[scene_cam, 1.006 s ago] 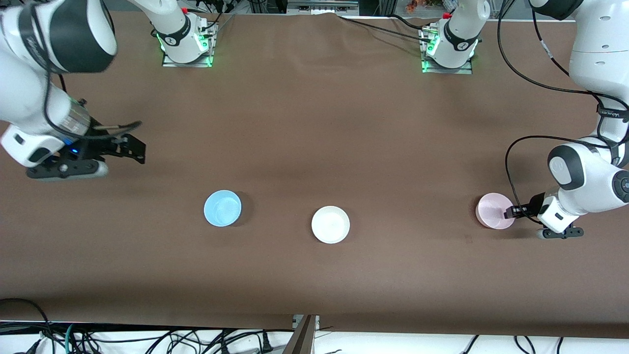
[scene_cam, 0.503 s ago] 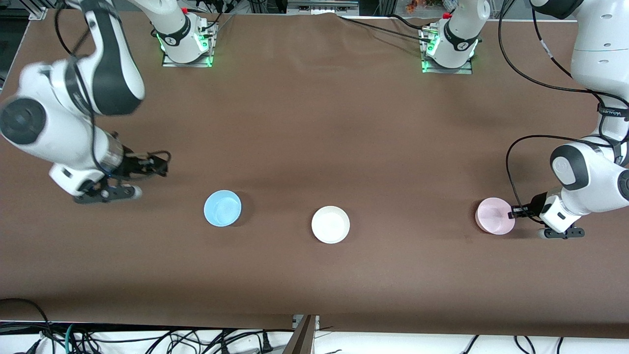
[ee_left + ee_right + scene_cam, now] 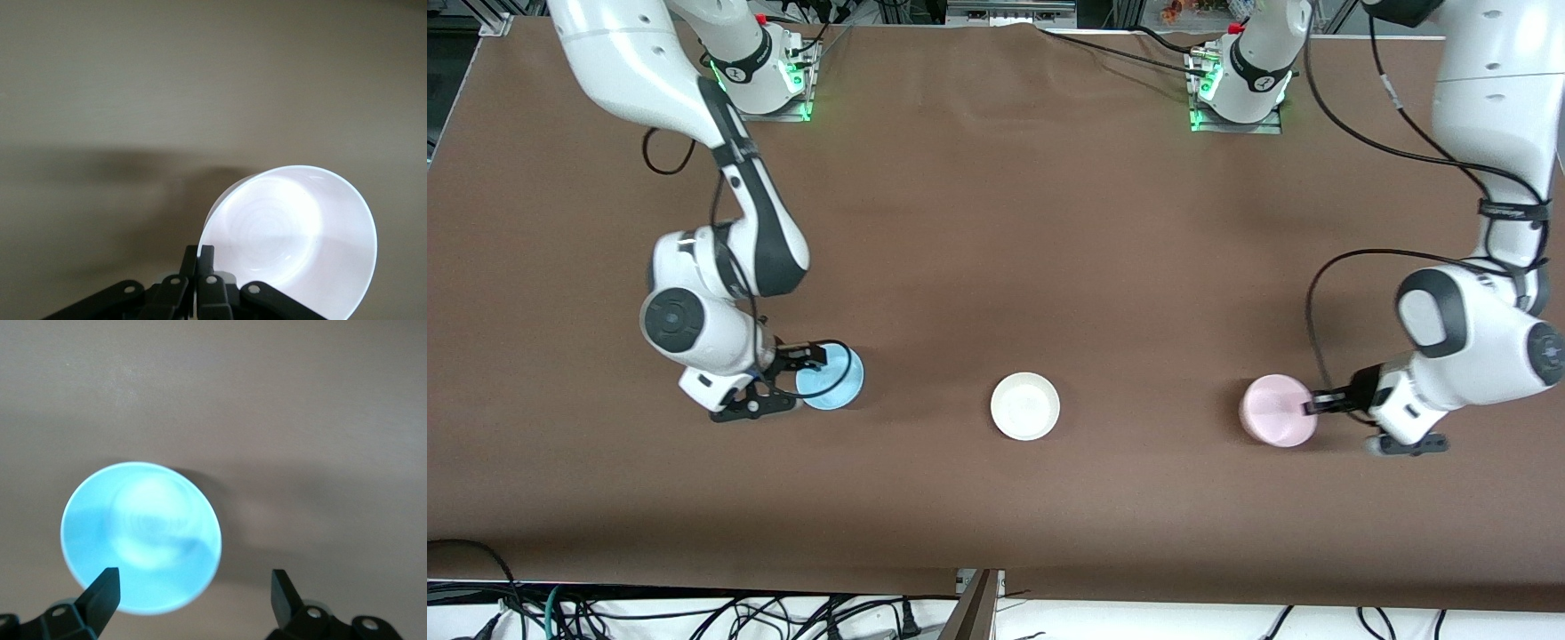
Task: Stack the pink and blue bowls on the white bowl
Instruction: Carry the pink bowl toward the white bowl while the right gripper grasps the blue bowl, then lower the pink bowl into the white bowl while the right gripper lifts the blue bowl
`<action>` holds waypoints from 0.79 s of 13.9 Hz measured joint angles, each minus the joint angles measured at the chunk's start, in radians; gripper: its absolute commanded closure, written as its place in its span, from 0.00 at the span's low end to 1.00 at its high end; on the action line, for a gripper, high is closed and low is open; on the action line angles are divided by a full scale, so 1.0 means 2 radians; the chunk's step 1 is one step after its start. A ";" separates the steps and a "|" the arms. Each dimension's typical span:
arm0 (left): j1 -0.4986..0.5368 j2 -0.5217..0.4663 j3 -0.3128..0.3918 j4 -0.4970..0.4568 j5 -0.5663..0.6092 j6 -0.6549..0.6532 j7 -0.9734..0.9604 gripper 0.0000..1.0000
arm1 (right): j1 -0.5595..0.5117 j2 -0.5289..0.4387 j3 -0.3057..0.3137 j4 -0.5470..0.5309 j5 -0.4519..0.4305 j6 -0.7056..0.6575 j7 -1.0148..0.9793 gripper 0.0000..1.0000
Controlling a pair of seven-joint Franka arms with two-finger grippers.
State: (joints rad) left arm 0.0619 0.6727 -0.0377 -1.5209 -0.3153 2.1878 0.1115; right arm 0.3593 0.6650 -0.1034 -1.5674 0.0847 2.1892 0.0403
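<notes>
My right gripper is going to grab the light blue bowl by its rim (image 3: pixel 802 391) next, so that it can stack that bowl on the white bowl (image 3: pixel 1025 406).
The pale pink bowl (image 3: pixel 1276 422) is held by its rim in my left gripper (image 3: pixel 1312 408), which is shut on it. In the left wrist view the bowl (image 3: pixel 293 233) looks washed out and tilted, with its shadow on the cloth beside it, and my left gripper (image 3: pixel 199 250) pinches its edge. The white bowl (image 3: pixel 1025 406) sits on the table midway between the arms. The light blue bowl (image 3: pixel 831 378) sits toward the right arm's end. My right gripper (image 3: pixel 800 373) is open at its rim. In the right wrist view one finger of my right gripper (image 3: pixel 193 577) is over the blue bowl (image 3: pixel 140 537) and the other is beside it.
A brown cloth (image 3: pixel 996 222) covers the table. Both arm bases (image 3: pixel 765 76) stand along its edge farthest from the front camera. Cables (image 3: pixel 694 613) hang below the edge nearest that camera.
My right arm swung down from the table's end to the blue bowl's rim. My left gripper moved with the pink bowl toward the white bowl.
</notes>
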 measured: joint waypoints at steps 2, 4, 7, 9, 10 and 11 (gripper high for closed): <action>-0.055 0.000 -0.003 0.019 0.000 -0.002 -0.078 1.00 | 0.000 0.019 -0.001 0.005 0.000 0.023 0.001 0.07; -0.109 0.000 -0.004 0.024 0.000 -0.002 -0.156 1.00 | -0.002 0.029 -0.002 0.007 0.001 0.027 0.001 0.17; -0.175 0.009 -0.004 0.049 0.000 0.001 -0.258 1.00 | -0.008 0.035 -0.004 0.007 0.003 0.034 0.002 0.48; -0.208 0.027 -0.004 0.078 0.000 0.006 -0.303 1.00 | -0.010 0.038 -0.005 0.007 0.019 0.034 0.003 0.65; -0.220 0.038 -0.004 0.090 0.000 0.014 -0.320 1.00 | -0.011 0.039 -0.005 0.007 0.039 0.034 0.003 0.73; -0.232 0.050 -0.004 0.101 0.000 0.026 -0.336 1.00 | -0.011 0.039 -0.005 0.007 0.050 0.034 0.003 0.83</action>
State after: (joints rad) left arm -0.4024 0.7734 -0.0447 -1.3198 -0.3154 2.2391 -0.5606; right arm 0.3375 0.7435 -0.1135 -1.5540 0.1841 2.2575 0.0469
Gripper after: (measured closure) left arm 0.974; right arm 0.595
